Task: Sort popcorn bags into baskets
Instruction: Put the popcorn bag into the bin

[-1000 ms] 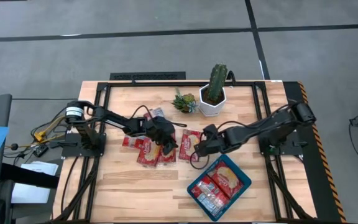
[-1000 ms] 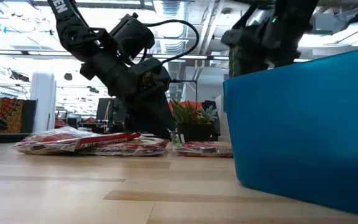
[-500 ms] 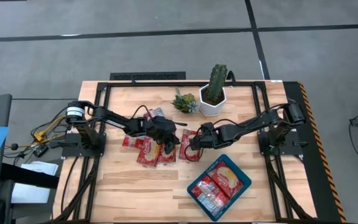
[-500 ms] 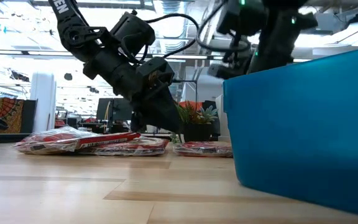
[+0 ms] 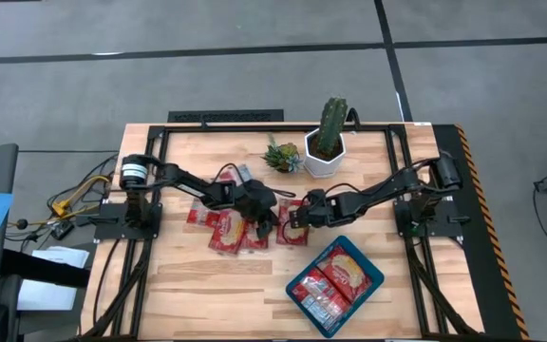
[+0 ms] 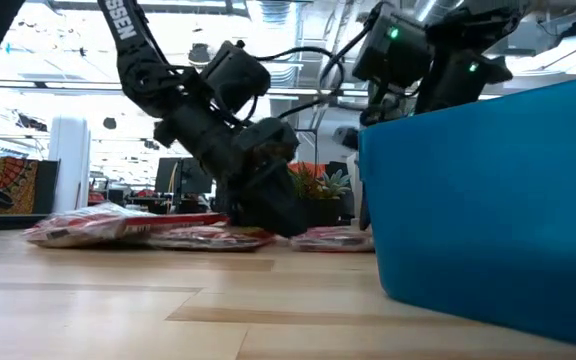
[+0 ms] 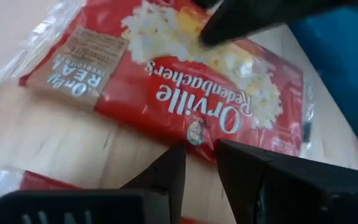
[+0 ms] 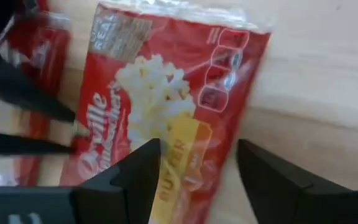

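Observation:
Next, my right gripper grabs the bag by its long edge beside the nutrition badges to sort the popcorn bag point(image 5: 292, 236) into the teal tray point(image 5: 370, 275).
A red popcorn bag point(image 5: 292, 236) with a yellow popcorn picture lies flat on the table between my two grippers; it also shows in the left wrist view point(image 7: 185, 93) and the right wrist view point(image 8: 160, 93). My left gripper point(image 5: 271, 222) is low at the bag's left long edge, its fingers a narrow gap apart point(image 7: 201, 158). My right gripper point(image 5: 294, 217) is open over the bag, pointing down point(image 8: 194, 168). Several more bags point(image 5: 224, 231) lie overlapping to the left. The teal tray point(image 5: 370, 275) holds a few bags point(image 5: 335, 277). My left gripper's fingertips point(image 7: 178, 155) stand at the lone bag's long edge point(image 7: 194, 138), coming slanting down from the table's left. I cannot tell whether they touch the bag. The bag lies flat on the table.
A white hexagonal pot with a cactus point(image 5: 326, 142) and a small green spiky plant point(image 5: 281, 155) stand at the far side, just beyond the grippers. The teal tray's wall point(image 6: 488, 200) fills the near right in the low view. Bare wood lies at the near left.
My left gripper has gone down and toward the table's right, from the pile of bags to the lone bag's edge. My right gripper has reached toward the table's left and stands over the same bag.

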Available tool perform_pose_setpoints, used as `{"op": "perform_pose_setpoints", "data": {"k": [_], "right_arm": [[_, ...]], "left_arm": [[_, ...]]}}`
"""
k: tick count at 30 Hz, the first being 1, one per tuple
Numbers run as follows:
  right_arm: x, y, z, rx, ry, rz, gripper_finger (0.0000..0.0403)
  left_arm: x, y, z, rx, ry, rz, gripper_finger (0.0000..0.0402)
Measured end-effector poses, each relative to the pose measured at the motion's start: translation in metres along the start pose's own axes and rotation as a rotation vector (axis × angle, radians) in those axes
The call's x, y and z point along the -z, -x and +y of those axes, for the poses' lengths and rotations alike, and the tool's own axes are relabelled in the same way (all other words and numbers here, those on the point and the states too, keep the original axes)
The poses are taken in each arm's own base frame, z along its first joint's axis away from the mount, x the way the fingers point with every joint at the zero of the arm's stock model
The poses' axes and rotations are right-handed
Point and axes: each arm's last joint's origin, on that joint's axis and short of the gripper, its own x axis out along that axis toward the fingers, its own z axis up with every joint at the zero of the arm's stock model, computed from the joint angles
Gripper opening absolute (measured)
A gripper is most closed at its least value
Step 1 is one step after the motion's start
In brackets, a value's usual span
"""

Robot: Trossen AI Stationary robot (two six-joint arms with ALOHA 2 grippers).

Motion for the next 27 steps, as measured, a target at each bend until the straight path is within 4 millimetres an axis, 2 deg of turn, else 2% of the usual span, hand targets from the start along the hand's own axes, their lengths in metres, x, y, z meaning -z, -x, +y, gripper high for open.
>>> {"op": "perform_pose_setpoints", "data": {"k": [8,12,15,23,25,27], "right_arm": [[-0.001,-0.008,0.001,-0.022,0.016,0.005,0.0239],[0.000,-0.013,0.002,-0.032,0.041,0.008,0.0220],[0.000,-0.013,0.002,-0.031,0.055,0.009,0.0183],[-0.005,-0.014,0.004,-0.060,0.099,0.020,0.0025],[-0.006,-0.014,0.005,-0.061,0.100,0.021,0.0011],[-0.008,-0.014,0.004,-0.061,0.091,0.019,0.0014]], "left_arm": [[-0.001,-0.003,0.000,-0.002,0.002,0.012,0.0082],[-0.001,-0.003,0.000,-0.003,0.003,0.013,0.0082],[-0.001,-0.003,0.000,-0.005,0.005,0.013,0.0082],[-0.001,-0.004,0.000,-0.006,0.009,0.012,0.0082],[-0.001,-0.003,0.001,-0.003,0.010,0.013,0.0082],[-0.003,-0.003,0.002,0.010,0.017,0.024,0.0082]]}}
